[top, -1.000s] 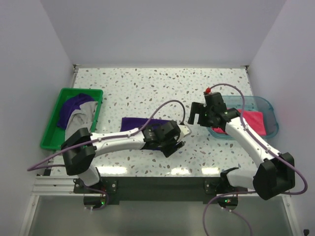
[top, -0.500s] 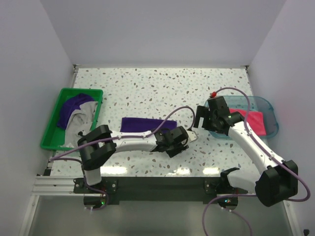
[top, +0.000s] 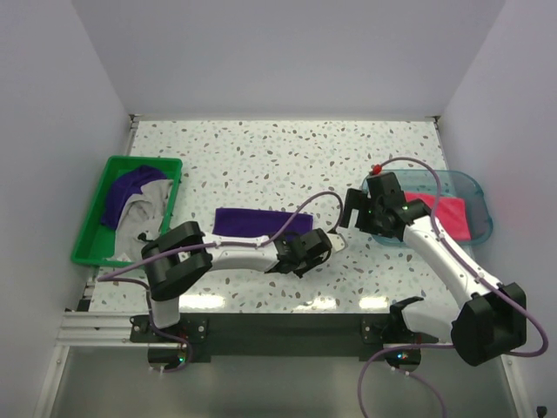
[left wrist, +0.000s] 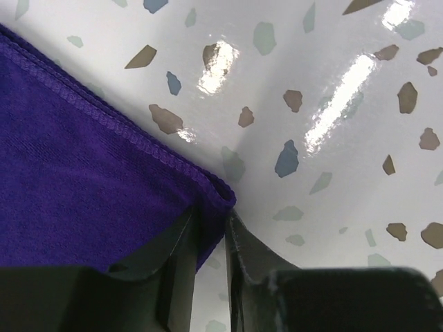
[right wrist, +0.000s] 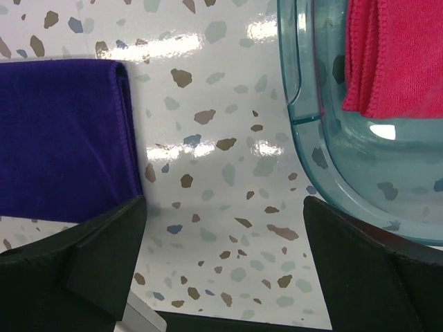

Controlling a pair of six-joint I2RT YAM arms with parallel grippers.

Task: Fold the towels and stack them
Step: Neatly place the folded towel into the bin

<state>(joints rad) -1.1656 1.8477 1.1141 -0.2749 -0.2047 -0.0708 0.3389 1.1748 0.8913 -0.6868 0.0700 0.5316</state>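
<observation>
Next, my right gripper grips the folded purple towel [top: 261, 221] by its edge facing the teal tray to stack it on the hot pink towel.
A folded dark purple towel [top: 261, 221] lies flat on the table's middle; it also shows in the left wrist view [left wrist: 76, 180] and the right wrist view [right wrist: 62, 131]. My left gripper [top: 305, 243] is low at the towel's near right corner, and its jaws [left wrist: 214, 223] are shut on that corner. My right gripper [top: 352, 209] is open and empty [right wrist: 225, 256], above bare table between the purple towel and the teal tray. A hot pink towel [top: 448, 216] lies folded in the tray [right wrist: 401, 55]. Another purple towel [top: 130, 185] and a grey-white towel [top: 144, 213] lie crumpled in the green bin.
The green bin [top: 89, 239] stands at the left edge of the table. The translucent teal tray [top: 470, 185] stands at the right edge, its rim [right wrist: 304, 83] close to my right gripper. White walls enclose the table on three sides.
My left gripper has come down and closed on the purple towel's near right corner. My right gripper has shifted slightly right, toward the teal tray.
</observation>
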